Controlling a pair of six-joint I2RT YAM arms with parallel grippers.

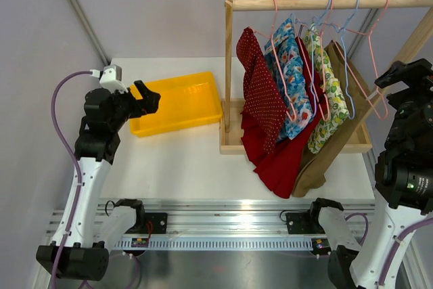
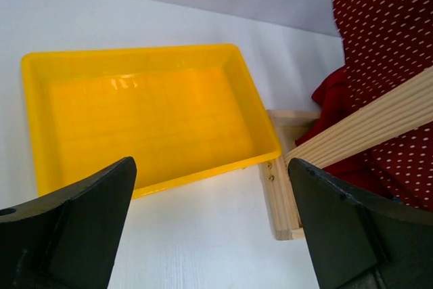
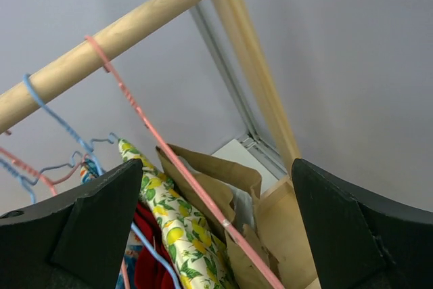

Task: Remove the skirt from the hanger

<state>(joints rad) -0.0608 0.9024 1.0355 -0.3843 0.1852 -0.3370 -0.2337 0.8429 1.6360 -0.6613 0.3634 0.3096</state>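
Next, my right gripper grabs the pink hanger by its neck below the hook. That leaves the tan skirt free to remove.
A wooden rack holds several garments on wire hangers under its rod. From left to right hang a red polka-dot piece, a blue patterned one, a plain red one, a lemon-print one and a tan one. My right gripper is open and empty, high beside the rack's right end. In the right wrist view the gripper faces the pink hanger, the tan garment and the lemon print. My left gripper is open and empty above the tray.
A yellow tray lies left of the rack; it also shows in the left wrist view. The rack's wooden base and slanted post stand right of it, with the polka-dot cloth behind. The rack's right post slants near my right gripper.
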